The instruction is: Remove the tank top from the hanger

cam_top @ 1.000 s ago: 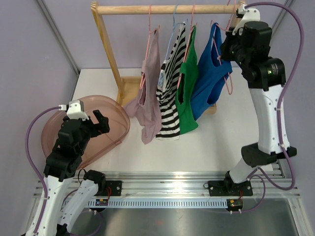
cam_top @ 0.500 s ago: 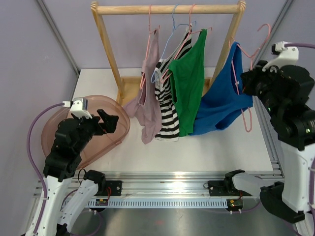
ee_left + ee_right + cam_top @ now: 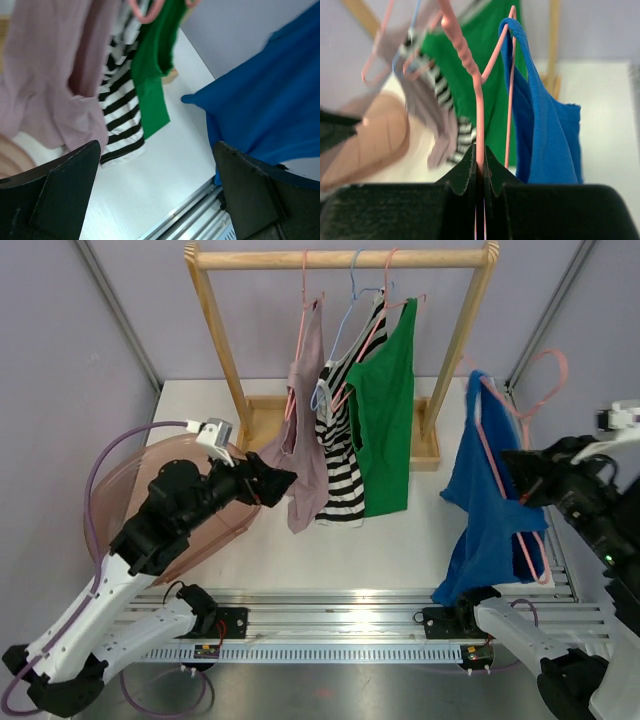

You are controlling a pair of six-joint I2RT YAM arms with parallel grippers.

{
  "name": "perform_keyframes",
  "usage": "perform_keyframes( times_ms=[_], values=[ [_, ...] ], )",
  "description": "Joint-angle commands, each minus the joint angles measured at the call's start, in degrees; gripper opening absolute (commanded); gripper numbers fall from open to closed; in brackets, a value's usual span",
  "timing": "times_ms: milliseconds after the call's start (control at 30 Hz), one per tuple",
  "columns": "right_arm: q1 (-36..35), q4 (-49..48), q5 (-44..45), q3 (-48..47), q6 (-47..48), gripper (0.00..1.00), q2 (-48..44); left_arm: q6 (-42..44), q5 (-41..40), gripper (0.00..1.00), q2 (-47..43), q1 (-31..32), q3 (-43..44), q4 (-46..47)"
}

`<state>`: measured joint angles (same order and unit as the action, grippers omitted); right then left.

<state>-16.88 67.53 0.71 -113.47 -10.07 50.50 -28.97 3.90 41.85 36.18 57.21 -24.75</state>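
The blue tank top should come off the hanger next, so my left gripper should grab it by the shoulder strap at the pink hanger's end (image 3: 477,379) and pull it off.
A blue tank top (image 3: 490,510) hangs on a pink hanger (image 3: 520,430) off the rack, at the table's right side. My right gripper (image 3: 530,487) is shut on the hanger's wire; in the right wrist view the jaws pinch the pink hanger (image 3: 479,125) with the blue tank top (image 3: 545,130) just to the right. My left gripper (image 3: 283,480) is open and empty, reaching right beside the pink top's lower part. In the left wrist view its gripper (image 3: 155,200) frames bare table, with the blue tank top (image 3: 270,110) ahead at the right.
A wooden rack (image 3: 340,258) at the back holds a pink top (image 3: 305,420), a striped top (image 3: 340,440) and a green top (image 3: 385,410). A translucent pink bowl (image 3: 135,490) lies at the left. A metal rail (image 3: 350,605) runs along the near edge.
My right arm has pulled the hanger with the blue tank top off the rack and toward the near right. My left arm has swung right from the bowl toward the hanging clothes.
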Motion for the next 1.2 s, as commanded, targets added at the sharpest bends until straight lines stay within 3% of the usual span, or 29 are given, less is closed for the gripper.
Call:
perform_keyframes(
  times_ms=[0,200,433,667,767,900,1000,1033,1167],
  values=[
    [-0.25,1.38,-13.09,8.07,1.45,0.00,0.66,1.72,-8.46,0.99,2.71,7.92,3.25,8.65],
    [-0.52,-1.78,-25.48,15.03,0.22,0.00,-1.98,10.50,-18.48,0.99,7.80,22.16,3.70,18.05],
    [-1.22,-5.21,-40.06,18.90,-1.36,0.00,-3.04,14.55,-22.01,0.99,15.62,25.34,7.65,24.40],
    [-2.63,-6.00,-42.10,18.28,-1.36,0.00,-3.92,15.08,-17.53,0.97,23.45,26.83,12.05,28.97],
    [-3.15,-6.09,-40.79,18.02,-1.01,0.00,-4.18,15.43,-17.00,0.85,24.94,27.71,12.31,30.81],
    [-4.21,-5.74,-37.64,17.58,-0.48,0.00,-4.53,15.87,-22.08,0.45,26.97,28.24,14.24,28.54],
    [-4.82,-5.39,-35.87,17.67,-0.13,0.00,-4.62,16.49,-24.11,0.33,27.41,28.41,14.16,27.83],
    [-5.09,-5.65,-36.04,17.67,-0.13,0.00,-4.53,16.66,-25.51,0.13,27.41,28.33,14.07,27.83],
    [-5.79,-5.13,-32.10,18.55,0.92,0.00,-4.36,14.48,-34.55,0.00,26.27,28.42,13.81,25.64]
  ],
)
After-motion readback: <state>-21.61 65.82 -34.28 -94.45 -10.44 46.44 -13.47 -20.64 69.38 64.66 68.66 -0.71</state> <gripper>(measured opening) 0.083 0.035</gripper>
